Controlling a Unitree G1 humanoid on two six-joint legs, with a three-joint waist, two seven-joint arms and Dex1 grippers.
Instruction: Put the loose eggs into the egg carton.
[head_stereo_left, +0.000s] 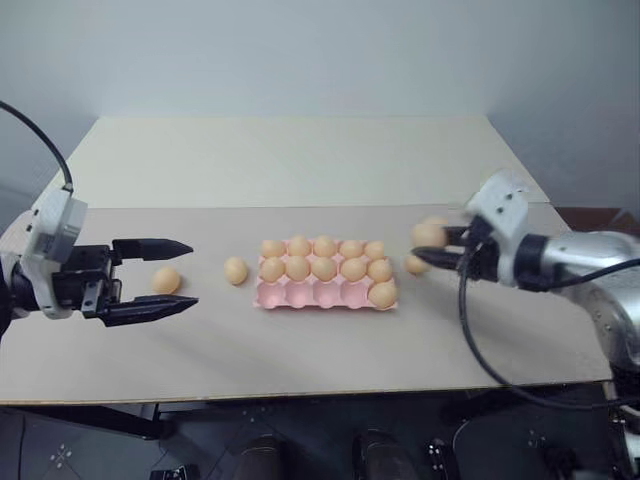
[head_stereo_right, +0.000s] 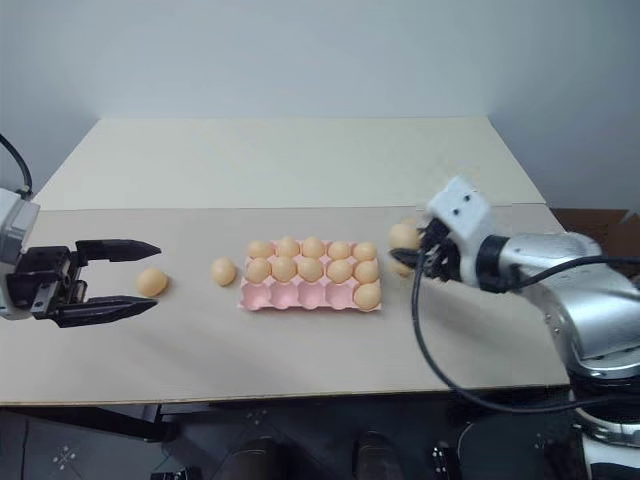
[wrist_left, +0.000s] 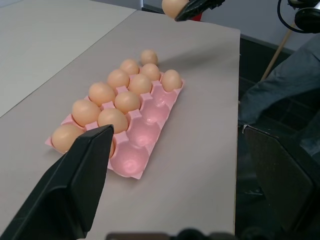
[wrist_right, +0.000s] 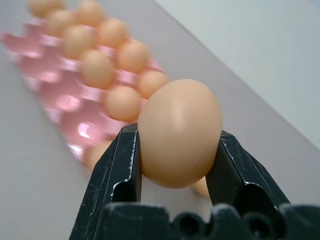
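Observation:
The egg (wrist_right: 180, 132) hangs beside the carton, so my right gripper should keep hold of it and first go about 7 cm down and about 6 cm across, toward the open front cup, before letting go.
The pink egg carton (head_stereo_left: 300, 294) lies mid-table. Its two back rows are full of eggs, and one egg (head_stereo_left: 383, 293) sits in the front row's right end cup. My right gripper (head_stereo_left: 432, 246) hangs just right of the carton, above the table, shut on a pale orange egg (wrist_right: 180, 131). Another loose egg (head_stereo_left: 417, 265) lies on the table below it. A third loose egg (head_stereo_left: 236, 270) rests left of the carton. Farther left, an egg (head_stereo_left: 166, 280) shows between the spread fingers of my open left gripper (head_stereo_left: 192, 274).
The carton sits on a beige table (head_stereo_left: 300, 350) whose front edge is close to me. A second, paler tabletop (head_stereo_left: 290, 160) joins it behind. A black cable (head_stereo_left: 480, 350) loops from the right arm over the table's right part.

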